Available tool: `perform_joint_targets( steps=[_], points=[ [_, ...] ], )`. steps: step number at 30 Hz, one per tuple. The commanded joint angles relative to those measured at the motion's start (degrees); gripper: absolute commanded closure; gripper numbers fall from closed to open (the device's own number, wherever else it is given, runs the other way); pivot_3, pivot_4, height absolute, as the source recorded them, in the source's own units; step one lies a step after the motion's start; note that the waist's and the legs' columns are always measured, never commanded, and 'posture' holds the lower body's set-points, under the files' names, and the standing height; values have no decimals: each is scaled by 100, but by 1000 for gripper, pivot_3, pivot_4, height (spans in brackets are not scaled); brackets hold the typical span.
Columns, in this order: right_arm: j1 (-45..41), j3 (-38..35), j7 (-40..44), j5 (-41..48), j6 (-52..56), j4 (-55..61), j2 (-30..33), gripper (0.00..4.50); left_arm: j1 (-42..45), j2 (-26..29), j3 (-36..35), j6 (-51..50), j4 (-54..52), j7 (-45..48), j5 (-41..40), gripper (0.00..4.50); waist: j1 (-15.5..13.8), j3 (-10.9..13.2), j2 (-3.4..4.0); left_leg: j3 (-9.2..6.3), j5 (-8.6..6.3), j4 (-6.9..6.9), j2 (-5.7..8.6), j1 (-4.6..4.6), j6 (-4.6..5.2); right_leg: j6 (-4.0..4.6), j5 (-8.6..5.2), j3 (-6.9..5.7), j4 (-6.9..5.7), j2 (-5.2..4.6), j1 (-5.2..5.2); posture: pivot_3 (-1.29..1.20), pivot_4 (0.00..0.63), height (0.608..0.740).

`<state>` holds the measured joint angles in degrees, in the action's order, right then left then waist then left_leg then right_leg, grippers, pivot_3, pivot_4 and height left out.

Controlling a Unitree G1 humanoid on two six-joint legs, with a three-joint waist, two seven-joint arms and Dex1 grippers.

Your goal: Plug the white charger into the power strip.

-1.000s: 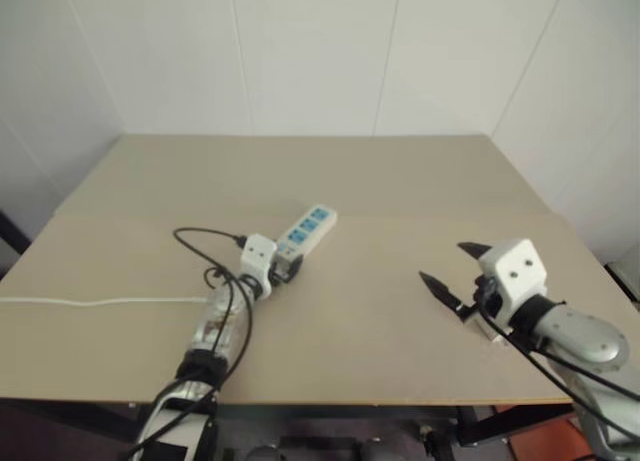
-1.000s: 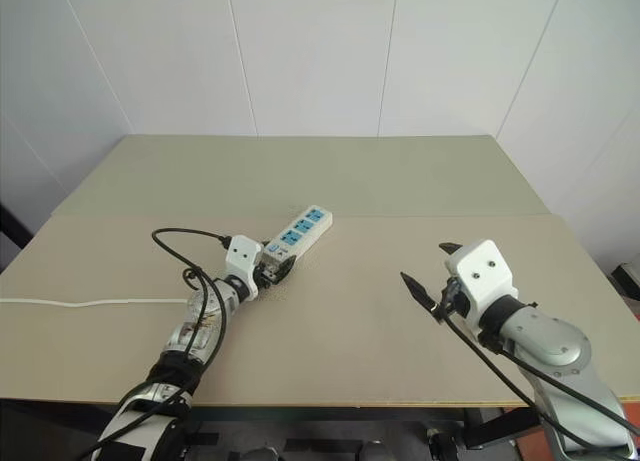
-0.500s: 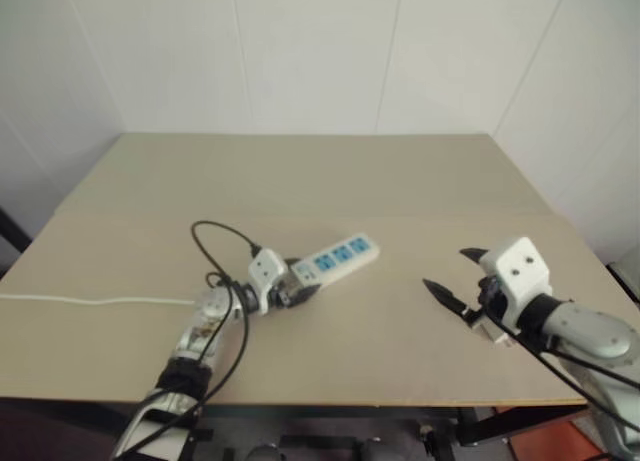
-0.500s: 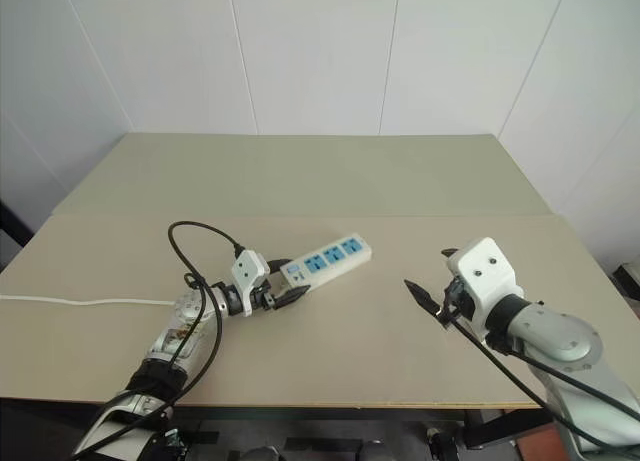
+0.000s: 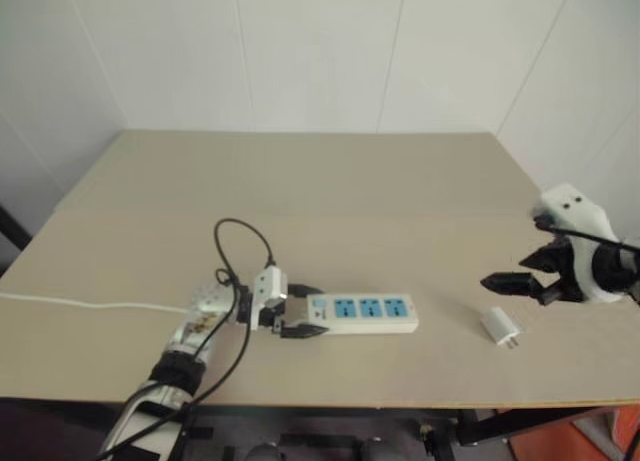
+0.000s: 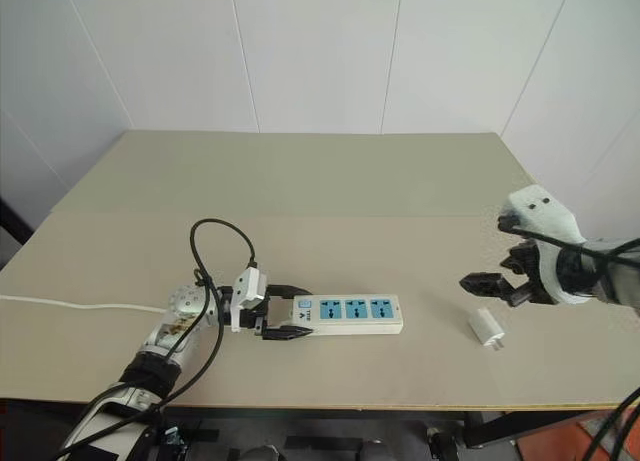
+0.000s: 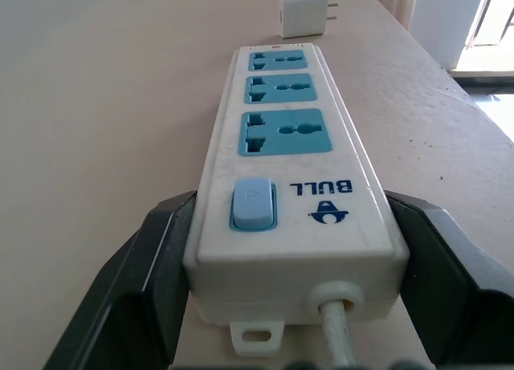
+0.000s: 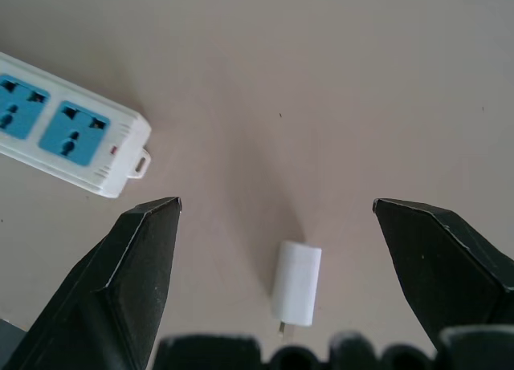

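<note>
The right gripper picks up the charger by the long facing sides of its white body (image 5: 498, 325) next, since metal prongs stick out of one end of the charger.
The power strip (image 5: 362, 313), a long white bar with three blue sockets, lies flat along the table's front, parallel to the near edge. My left gripper (image 5: 303, 312) is shut on its switch end, one black finger on each long side, as the left wrist view shows on the strip (image 7: 289, 185). The white charger (image 5: 499, 327) lies on its side on the table, right of the strip's free end and apart from it. My right gripper (image 6: 492, 289) hovers open just above and beyond the charger; in the right wrist view the charger (image 8: 296, 282) sits between the spread fingers.
The strip's thin white cord (image 5: 90, 303) runs along the tan table (image 5: 320, 181) toward its left edge. A black cable loop (image 5: 245, 246) arches over my left wrist. White walls stand behind the table, and its front edge is close to the strip.
My left gripper has swung the power strip round from a diagonal to lie parallel with the front edge. My right gripper has lifted and moved right, uncovering the charger on the table.
</note>
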<state>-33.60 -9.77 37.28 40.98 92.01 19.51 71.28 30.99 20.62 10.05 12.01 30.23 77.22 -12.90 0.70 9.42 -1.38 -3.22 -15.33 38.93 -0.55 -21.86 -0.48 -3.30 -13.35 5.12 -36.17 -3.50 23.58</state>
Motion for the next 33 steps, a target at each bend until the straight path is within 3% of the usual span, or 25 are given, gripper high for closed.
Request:
perform_joint_targets(
  steps=[1,7,13,21,33],
  points=[
    [-410,813,25,149,49,-492,371,0,8,-214,30,52,-161,-59,-71,1229,4,-1,1,2,0,4,2,-15,0,-2,4,3,-2,-2,15,0,150,740],
    [-1305,2311,154,-61,49,-1186,427,0,-219,-438,70,13,-419,-422,30,1229,5,-2,6,13,2,8,0,-45,-2,1,22,15,-6,3,62,0,150,740],
    [-2081,3087,415,-362,49,-1927,156,0,-451,-401,139,-193,-851,-463,15,1229,-6,-2,8,15,2,6,0,-47,-2,0,22,15,-2,2,62,0,150,740],
    [-2197,3589,812,-765,-144,-2342,-46,0,-525,-160,149,-423,-1281,-379,-20,1229,1,-1,11,15,2,6,-1,-49,-2,1,22,15,-4,3,68,0,150,740],
    [-2020,3517,899,-1046,-190,-2634,-563,0,-694,-98,183,-669,-1706,-449,-62,1229,-5,-1,11,14,2,7,-2,-49,-2,2,24,14,-6,4,68,0,150,740]
  ],
)
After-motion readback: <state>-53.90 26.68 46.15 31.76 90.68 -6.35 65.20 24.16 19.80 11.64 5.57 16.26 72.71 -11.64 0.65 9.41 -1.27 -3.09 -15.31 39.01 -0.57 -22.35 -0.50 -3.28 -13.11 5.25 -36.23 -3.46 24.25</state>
